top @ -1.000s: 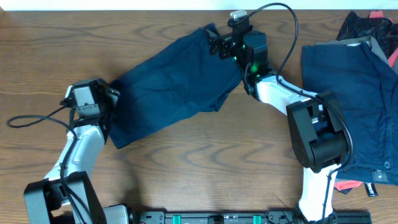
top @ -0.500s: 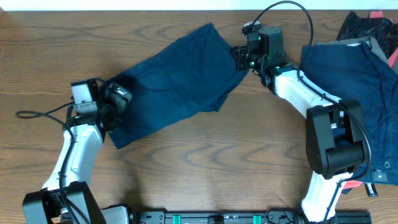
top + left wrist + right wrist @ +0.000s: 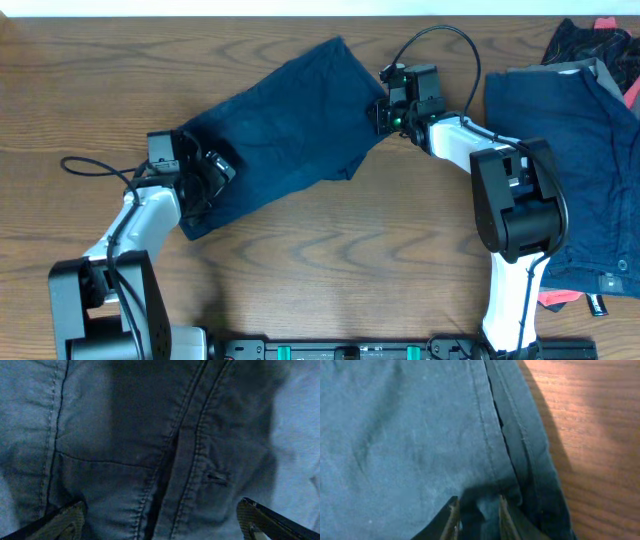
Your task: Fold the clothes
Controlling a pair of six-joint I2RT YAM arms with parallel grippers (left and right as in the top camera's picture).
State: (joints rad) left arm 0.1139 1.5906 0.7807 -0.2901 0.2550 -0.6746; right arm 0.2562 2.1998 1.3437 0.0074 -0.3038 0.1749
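My left gripper is going to grab the fly end [image 3: 211, 176] of the shorts [image 3: 285, 125] next, opposite the pinched hem. I will then fold that end over.
A pair of dark navy shorts [image 3: 285, 125] lies spread diagonally across the table, from lower left to upper right. My left gripper [image 3: 213, 170] hovers over its lower-left end. In the left wrist view that gripper [image 3: 160, 522] is wide open above stitched seams and a fly [image 3: 167, 460], with only flat cloth between the fingertips. My right gripper [image 3: 386, 110] is at the shorts' right edge. Seen from the right wrist, it [image 3: 477, 520] is shut on a pinched fold of the navy fabric [image 3: 410, 435] near the hem [image 3: 520, 435].
A second navy garment [image 3: 550, 150] lies at the right side, partly under the right arm's base [image 3: 515, 215]. A heap of dark and pink clothes [image 3: 600, 40] sits at the far right corner. A black cable [image 3: 90, 165] trails left of the left arm.
The left gripper has moved right onto the shorts' lower-left end and opened fully. The right gripper has shifted to the shorts' right edge and shut on a fold of fabric.
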